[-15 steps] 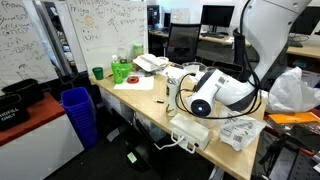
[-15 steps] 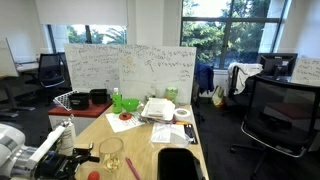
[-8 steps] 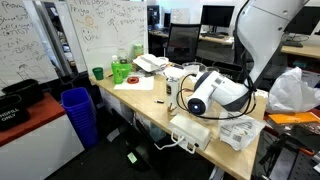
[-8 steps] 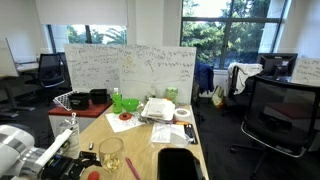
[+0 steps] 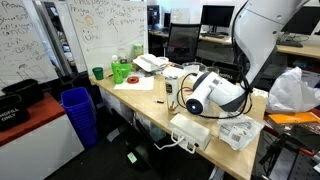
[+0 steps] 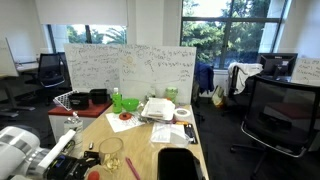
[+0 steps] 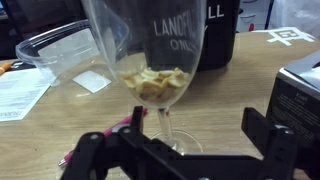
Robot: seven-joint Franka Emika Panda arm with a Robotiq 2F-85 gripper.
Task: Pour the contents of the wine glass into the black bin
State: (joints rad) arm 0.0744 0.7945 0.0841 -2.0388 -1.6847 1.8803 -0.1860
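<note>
My gripper grabs the wine glass (image 7: 160, 60) by its stem (image 7: 165, 122) next, leaving the glass's rim free for pouring the contents.
The wine glass (image 7: 160, 60) stands upright on the wooden table, clear, with pale yellowish pieces in its bowl. My gripper (image 7: 200, 116) is open at stem height. The stem stands between the two fingers, nearer the left one, and neither finger touches it. The black bin (image 7: 216, 35), with white lettering on its front, stands just behind the glass to the right. In an exterior view the glass (image 6: 111, 153) is at the near end of the table, with my gripper (image 6: 88, 160) coming in from the left and the black bin (image 6: 177, 164) to the right.
A clear plastic container (image 7: 60, 48) and a paper sheet (image 7: 25, 92) lie left of the glass, and a dark box (image 7: 300, 90) stands at the right. A pink pen (image 6: 131, 167) lies by the glass. A tall blue ribbed bin (image 5: 77, 110) stands on the floor beside the table, and a green cup (image 5: 97, 72) is at the far end.
My gripper has crept forward towards the wine glass and now has its fingers on either side of the stem. The glass has not moved.
</note>
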